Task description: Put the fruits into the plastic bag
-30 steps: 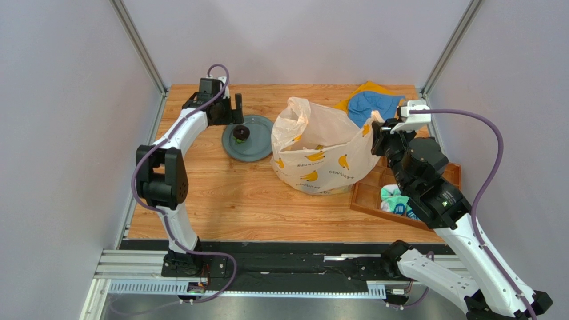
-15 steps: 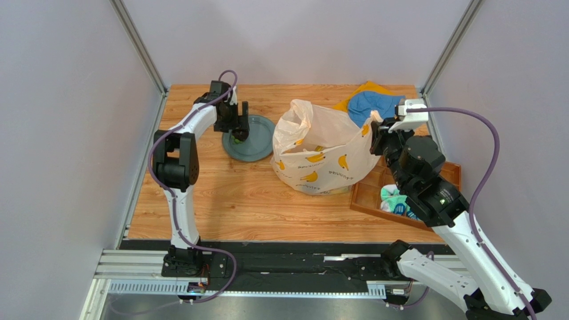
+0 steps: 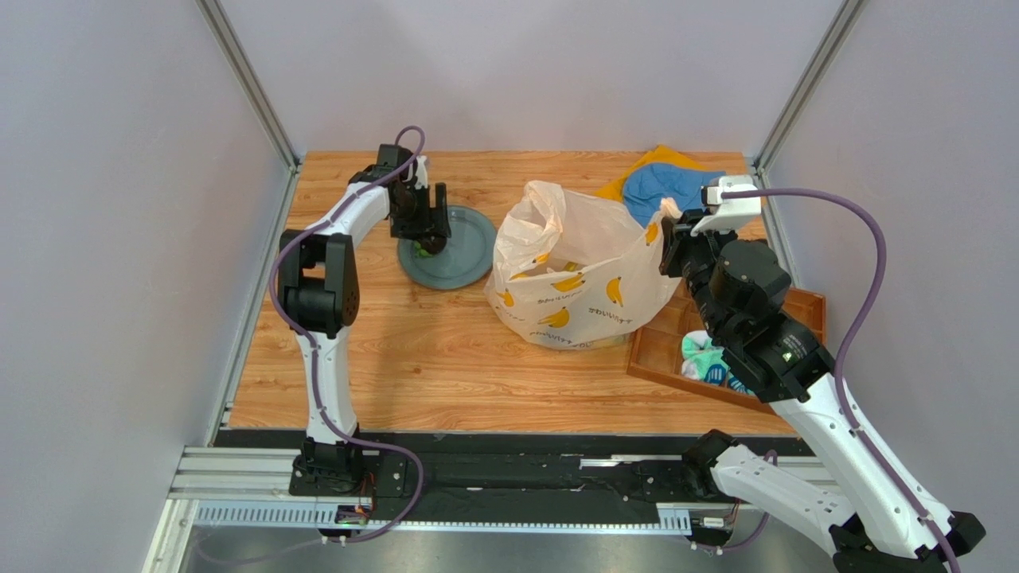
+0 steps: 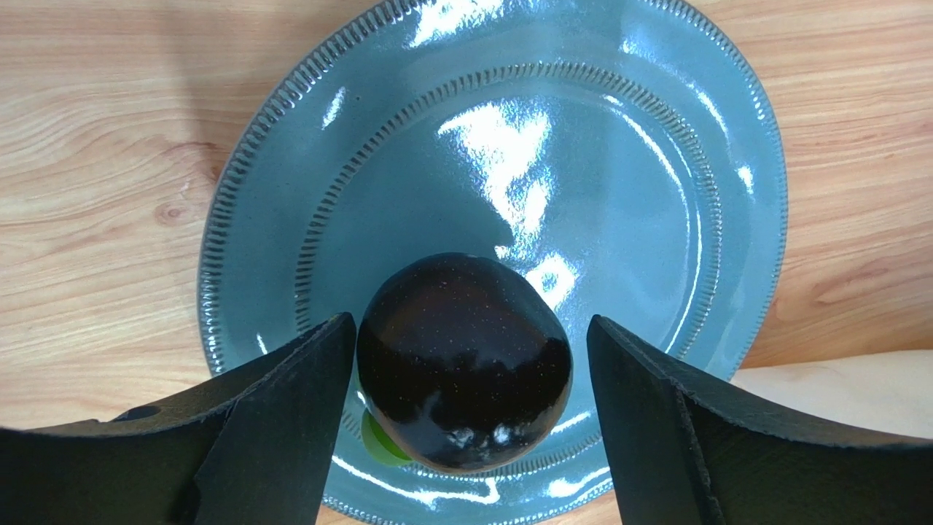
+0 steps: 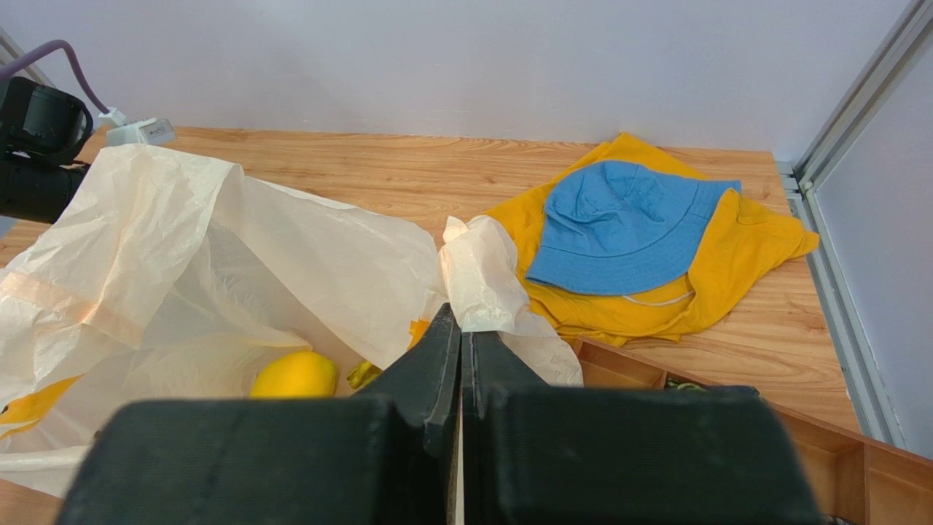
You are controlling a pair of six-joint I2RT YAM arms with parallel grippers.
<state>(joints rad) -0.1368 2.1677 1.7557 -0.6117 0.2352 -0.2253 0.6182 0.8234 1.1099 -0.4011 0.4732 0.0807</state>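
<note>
My left gripper would come up empty if I lifted it now, and the fruit would stay lying there. The plate shows between one finger and the dark round fruit (image 4: 464,359).
A dark round fruit (image 4: 464,359) with a green stem end lies on the grey-blue plate (image 4: 679,197). My left gripper (image 4: 471,361) is open, one finger on each side of the fruit; the left finger is close against it and the right one stands apart. In the top view the left gripper (image 3: 427,233) is over the plate (image 3: 464,253). The pale plastic bag (image 3: 574,281) with banana prints stands at mid table. My right gripper (image 5: 460,323) is shut on its handle loop (image 5: 482,279), holding it open. A yellow fruit (image 5: 294,375) lies inside the bag.
An orange cloth (image 3: 660,160) with a blue hat (image 3: 672,189) lies behind the bag. A wooden tray (image 3: 688,346) with small items sits at the right under my right arm. Metal frame posts stand at the table's back corners.
My left gripper has moved from the plate's far left edge rightward and down over the plate, and its fingers now straddle the dark fruit. The right gripper still holds the bag handle.
</note>
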